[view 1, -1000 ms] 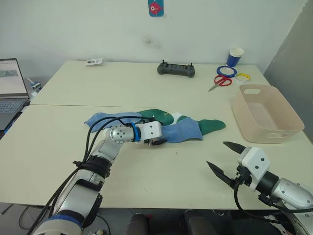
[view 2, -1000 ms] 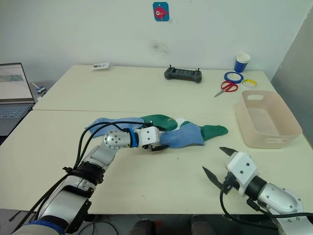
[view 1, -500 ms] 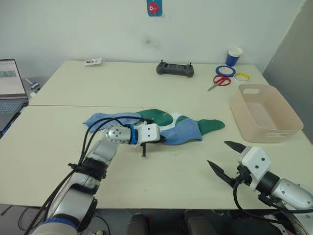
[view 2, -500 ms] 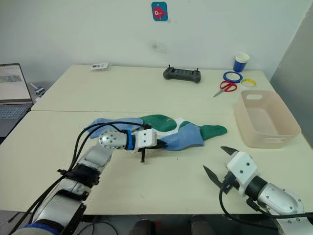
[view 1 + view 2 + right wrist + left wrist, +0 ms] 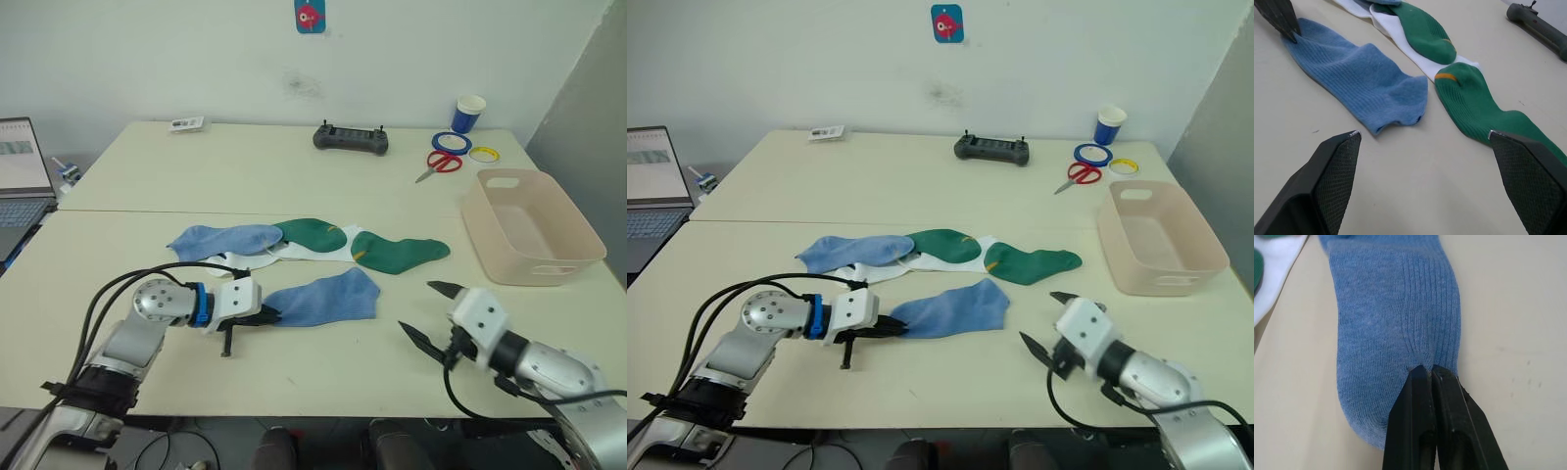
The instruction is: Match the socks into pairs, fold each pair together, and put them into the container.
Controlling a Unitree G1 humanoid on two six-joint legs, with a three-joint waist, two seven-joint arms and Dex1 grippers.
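I should next take the held light blue sock by its cuff end [image 5: 366,294] [image 5: 1406,110] with my right gripper, so that I can lay it flat for matching.
My left gripper [image 5: 263,315] is shut on the toe end of a light blue sock [image 5: 325,298], which lies flat near the table's front; the left wrist view shows the fabric [image 5: 1396,308] puckered between the closed fingertips. Behind it, a second light blue sock [image 5: 221,238], two dark green socks [image 5: 312,233] [image 5: 397,252] and two white socks [image 5: 257,260] lie in a row, partly overlapping. My right gripper [image 5: 416,306] stands open just right of the held sock, with nothing in it. The beige-pink container [image 5: 578,235] sits at the right.
At the back of the table lie a dark controller [image 5: 351,138], red scissors [image 5: 441,163], two tape rolls [image 5: 454,142] and a blue-and-white cup [image 5: 470,113]. A laptop [image 5: 22,171] stands at the far left, and a small card [image 5: 188,123] lies at the back left.
My left gripper shut on the blue sock and dragged it front-left out of the pile, uncovering a green sock. My right gripper shifted slightly left.
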